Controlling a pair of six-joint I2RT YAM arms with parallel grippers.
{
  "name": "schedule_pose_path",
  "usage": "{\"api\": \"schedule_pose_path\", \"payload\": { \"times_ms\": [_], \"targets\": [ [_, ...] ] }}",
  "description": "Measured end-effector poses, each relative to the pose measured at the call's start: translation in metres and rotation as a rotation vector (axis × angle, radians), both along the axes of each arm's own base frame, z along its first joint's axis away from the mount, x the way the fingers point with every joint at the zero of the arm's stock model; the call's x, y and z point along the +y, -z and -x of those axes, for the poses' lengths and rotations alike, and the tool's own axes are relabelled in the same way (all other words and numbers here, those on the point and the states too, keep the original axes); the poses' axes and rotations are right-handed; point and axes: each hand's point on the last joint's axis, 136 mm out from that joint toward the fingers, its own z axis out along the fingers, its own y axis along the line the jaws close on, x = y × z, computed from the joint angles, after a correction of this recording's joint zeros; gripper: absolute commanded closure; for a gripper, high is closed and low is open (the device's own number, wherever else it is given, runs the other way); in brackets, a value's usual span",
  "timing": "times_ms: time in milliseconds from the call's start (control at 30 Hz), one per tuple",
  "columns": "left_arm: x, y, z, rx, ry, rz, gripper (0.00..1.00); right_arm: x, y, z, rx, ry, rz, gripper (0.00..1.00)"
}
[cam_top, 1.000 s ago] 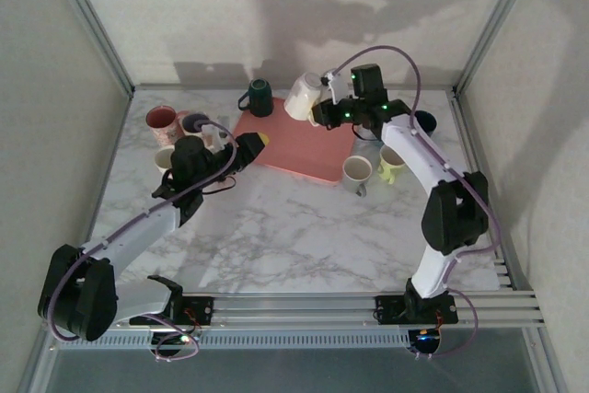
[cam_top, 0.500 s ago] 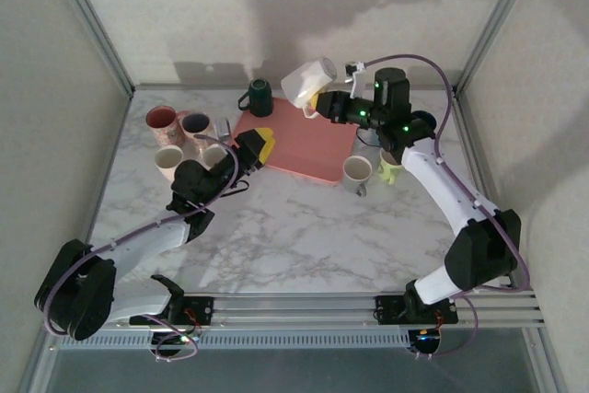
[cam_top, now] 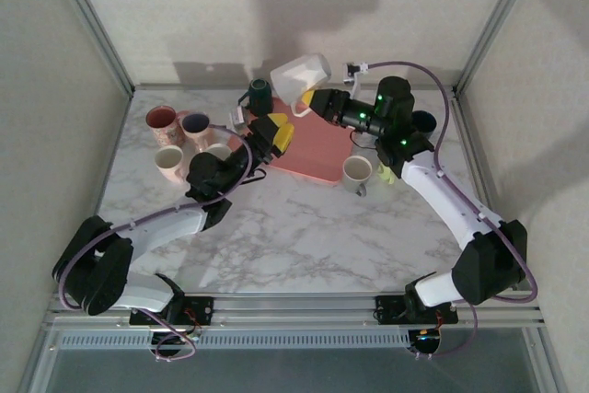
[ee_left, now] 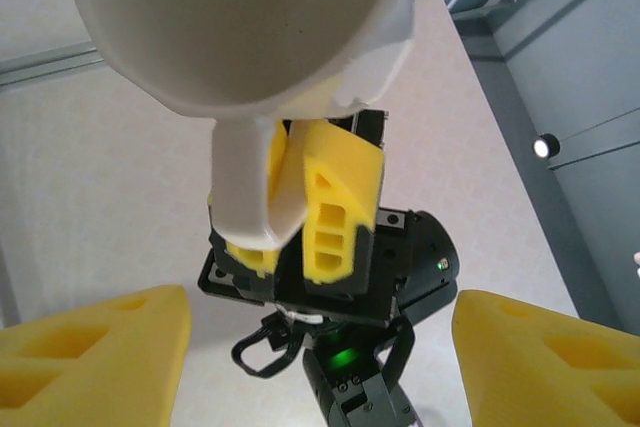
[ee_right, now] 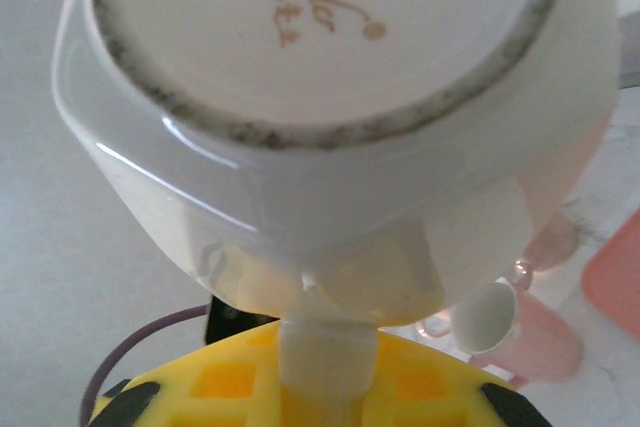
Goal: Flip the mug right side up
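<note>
My left gripper should grab the white mug's handle (cam_top: 298,109) (ee_left: 244,186) next, from the mug's open side. I can then put the mug down right side up.
The white mug (cam_top: 300,75) hangs in the air above the back of the pink tray (cam_top: 317,156), tilted. My right gripper (cam_top: 313,102) is shut on its handle (ee_left: 250,182). The right wrist view looks at the mug's printed base (ee_right: 320,27), with the handle running down between my yellow fingers (ee_right: 200,387). My left gripper (cam_top: 276,133) stands open just below and left of the mug, pointing up at it. In the left wrist view the mug's open mouth (ee_left: 240,17) faces me, and my left gripper (ee_left: 320,367) has nothing between its yellow fingers (ee_left: 90,357).
A dark green mug (cam_top: 259,95) stands at the tray's back left corner. Four mugs (cam_top: 162,121) cluster at the left. A white mug (cam_top: 356,170), a pale green one (cam_top: 392,168) and a dark one (cam_top: 424,121) stand right of the tray.
The right gripper has lifted the mug higher and tipped it over the tray. The left gripper has risen and moved right, up under the mug.
</note>
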Motion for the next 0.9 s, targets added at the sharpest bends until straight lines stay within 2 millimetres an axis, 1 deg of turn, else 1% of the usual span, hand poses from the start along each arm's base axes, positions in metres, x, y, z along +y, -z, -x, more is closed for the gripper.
{"api": "schedule_pose_path", "payload": {
  "times_ms": [133, 233, 367, 467, 600, 667, 900],
  "targets": [
    [-0.004, 0.001, -0.003, 0.018, 0.003, 0.021, 0.32, 0.003, -0.005, 0.006, 0.002, -0.014, -0.020, 1.00],
    [-0.004, 0.001, -0.006, 0.024, -0.004, 0.035, 0.36, 0.005, -0.008, 0.008, 0.003, -0.022, -0.033, 1.00],
    [-0.004, -0.001, -0.011, 0.023, -0.011, 0.059, 0.42, 0.010, -0.010, 0.015, 0.007, -0.041, -0.043, 1.00],
    [-0.004, -0.007, -0.012, 0.011, -0.012, 0.083, 0.48, 0.016, -0.010, 0.023, 0.010, -0.067, -0.049, 1.00],
    [-0.004, -0.015, -0.012, -0.012, -0.010, 0.107, 0.61, 0.023, -0.008, 0.030, 0.014, -0.094, -0.049, 1.00],
    [-0.003, -0.018, -0.011, -0.021, -0.009, 0.118, 0.67, 0.023, -0.007, 0.031, 0.013, -0.095, -0.050, 1.00],
    [-0.002, -0.019, -0.011, -0.025, -0.010, 0.129, 0.91, 0.022, -0.013, 0.034, 0.000, -0.090, -0.063, 1.00]
  ]
}}
